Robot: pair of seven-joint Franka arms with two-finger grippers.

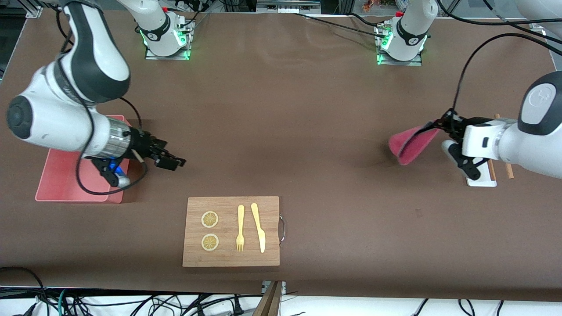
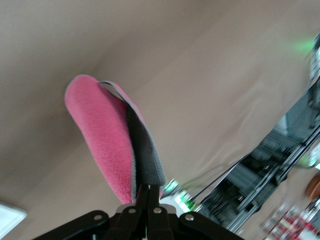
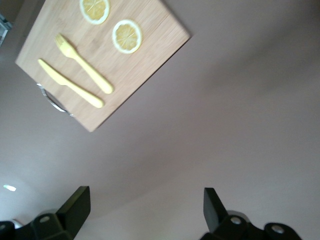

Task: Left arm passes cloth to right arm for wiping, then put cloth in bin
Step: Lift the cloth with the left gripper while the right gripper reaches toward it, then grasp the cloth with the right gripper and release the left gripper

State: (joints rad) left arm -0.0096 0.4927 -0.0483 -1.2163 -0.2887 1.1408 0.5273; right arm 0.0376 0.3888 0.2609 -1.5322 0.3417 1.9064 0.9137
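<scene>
Next, my right gripper grabs the crimson-pink cloth by its loose edge [image 1: 398, 153], to wipe and then put it in the light pink bin [image 1: 59, 177].
My left gripper [image 1: 435, 127] is shut on one edge of the crimson-pink cloth [image 1: 410, 147] and holds it in the air over the table at the left arm's end. In the left wrist view the cloth [image 2: 102, 140] hangs folded from my closed left gripper [image 2: 148, 192], showing a grey underside. My right gripper [image 1: 173, 162] is open and empty, high over the table beside the light pink bin [image 1: 59, 177] at the right arm's end. In the right wrist view its fingers [image 3: 75, 205] stand wide apart over bare table. My right arm hides part of the bin.
A wooden cutting board [image 1: 228, 259] with two lemon slices, a yellow fork and a yellow knife lies near the front edge; it also shows in the right wrist view [image 3: 150, 60]. A small white tray [image 1: 481, 181] and wooden sticks [image 1: 509, 171] lie under my left arm.
</scene>
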